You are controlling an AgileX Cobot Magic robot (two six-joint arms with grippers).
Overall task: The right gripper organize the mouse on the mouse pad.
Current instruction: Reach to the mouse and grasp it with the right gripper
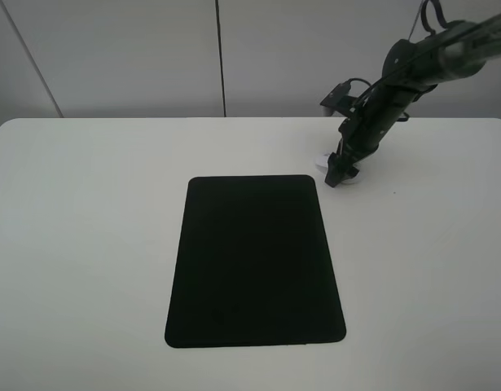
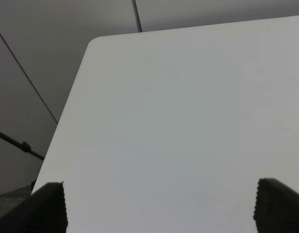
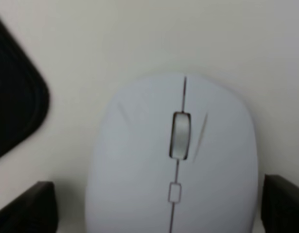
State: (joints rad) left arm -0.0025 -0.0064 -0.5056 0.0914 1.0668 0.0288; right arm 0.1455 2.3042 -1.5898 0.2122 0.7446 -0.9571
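Note:
I should close my right gripper on the white mouse now, as my fingers are low over the table, on either side of the mouse.
The white mouse (image 1: 321, 160) lies on the white table just beyond the far right corner of the black mouse pad (image 1: 254, 261), off the pad. My right gripper (image 1: 340, 173) is down over the mouse and hides most of it. In the right wrist view the mouse (image 3: 173, 160), with its grey scroll wheel, fills the space between the two open fingers (image 3: 27, 208), which stand on either side of it. A corner of the pad (image 3: 13, 111) shows beside it. My left gripper (image 2: 159, 208) is open and empty over bare table.
The white table (image 1: 87, 244) runs wide around the pad. Its far edge meets a grey wall (image 1: 152, 57). The left wrist view shows a rounded table corner (image 2: 98, 41) and a drop beyond it.

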